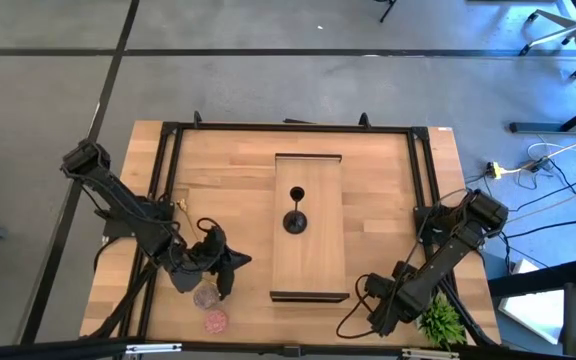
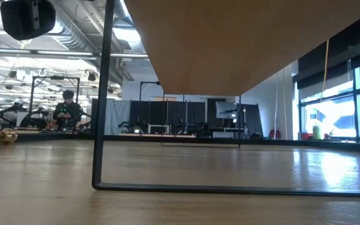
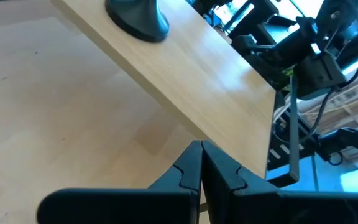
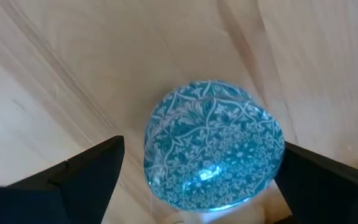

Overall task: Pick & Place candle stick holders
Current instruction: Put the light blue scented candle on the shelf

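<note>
The right gripper's fingertips reach down beside the light-blue patterned candle tin (image 4: pixel 213 146), low over the table, so the right gripper should close on the candle tin now.
A black stemmed candle stick holder (image 1: pixel 296 216) stands on its round base (image 3: pixel 138 18) on the raised wooden shelf (image 1: pixel 308 260) in the middle of the table. Two low round ones, mauve (image 1: pixel 205 296) and pink (image 1: pixel 215 321), sit on the table near the front left. A light-blue patterned one (image 4: pixel 213 146) rests on the table directly under my right gripper (image 4: pixel 204 168), which points down, open, one finger on either side of it. My left gripper (image 3: pixel 201 168) hovers shut and empty left of the shelf, above the mauve one. A gold piece (image 1: pixel 182 207) lies by the left arm.
The shelf stands on a thin black frame (image 2: pixel 99 125) with open space beneath its board. A green leafy plant (image 1: pixel 440 320) sits at the table's front right corner, next to my right arm (image 1: pixel 438 255). A black rail (image 1: pixel 288 127) borders the tabletop.
</note>
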